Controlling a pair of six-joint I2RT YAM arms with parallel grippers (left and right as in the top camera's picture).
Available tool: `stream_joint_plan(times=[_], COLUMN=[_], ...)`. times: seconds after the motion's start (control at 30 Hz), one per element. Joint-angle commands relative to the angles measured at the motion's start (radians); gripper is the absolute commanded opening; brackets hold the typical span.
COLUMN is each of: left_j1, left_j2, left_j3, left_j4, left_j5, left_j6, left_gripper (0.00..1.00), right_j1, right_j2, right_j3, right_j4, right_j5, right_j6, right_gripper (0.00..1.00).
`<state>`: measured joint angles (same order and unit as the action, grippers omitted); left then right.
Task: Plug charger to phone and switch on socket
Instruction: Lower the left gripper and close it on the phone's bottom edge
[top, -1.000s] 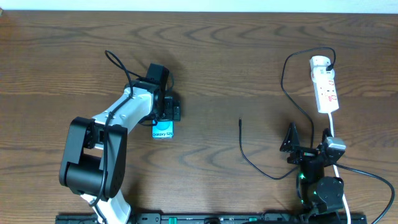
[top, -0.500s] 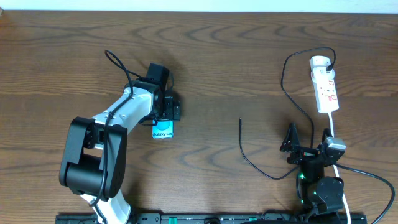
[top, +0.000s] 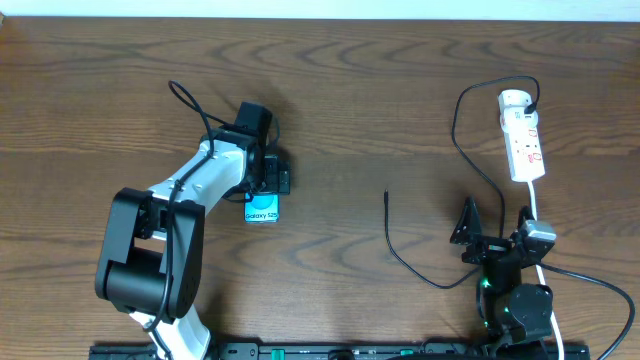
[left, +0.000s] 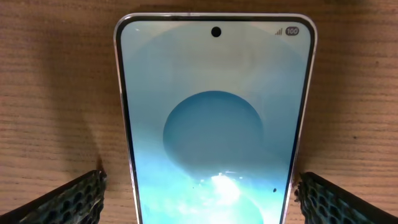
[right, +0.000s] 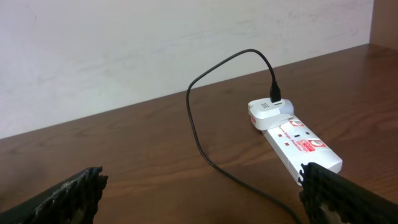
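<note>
My left gripper should close on the phone now, since my fingertips meet their shadows on the wood beside the phone's edges and would hold the phone.
The phone lies flat on the table at left centre, its cyan-and-white screen up; it fills the left wrist view. My left gripper is open, low over the phone, one finger on each side with gaps. The black charger cable runs from a white adapter on the socket at the far right, loops down, and ends in a plug tip lying on the table. My right gripper is open and empty near the front edge. The socket and cable lie ahead of it.
The strip's white cord runs down past the right arm's base. A pale wall stands behind the table's far edge. Bare wood lies between the phone and the plug tip.
</note>
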<state>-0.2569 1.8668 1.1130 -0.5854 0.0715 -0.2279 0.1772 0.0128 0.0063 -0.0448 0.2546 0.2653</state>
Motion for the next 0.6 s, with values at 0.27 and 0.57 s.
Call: stream_joint_plan(times=[0.27,0.57], left_j1=[0.002,0.002], left_j2=[0.009,0.009], left_j3=[-0.029,-0.029], left_j4=[-0.004,-0.012], left_j5=[-0.025,-0.024], left_j6=[0.018,0.033], left_gripper=[0.99,0.99], right_j1=[-0.013,-0.013], right_j2=[-0.004,-0.004], right_j3=[-0.001,-0.001], right_j4=[-0.004,-0.004], right_j5=[0.001,0.001], right_j6=[-0.016,-0.016], right_gripper=[0.99,0.99])
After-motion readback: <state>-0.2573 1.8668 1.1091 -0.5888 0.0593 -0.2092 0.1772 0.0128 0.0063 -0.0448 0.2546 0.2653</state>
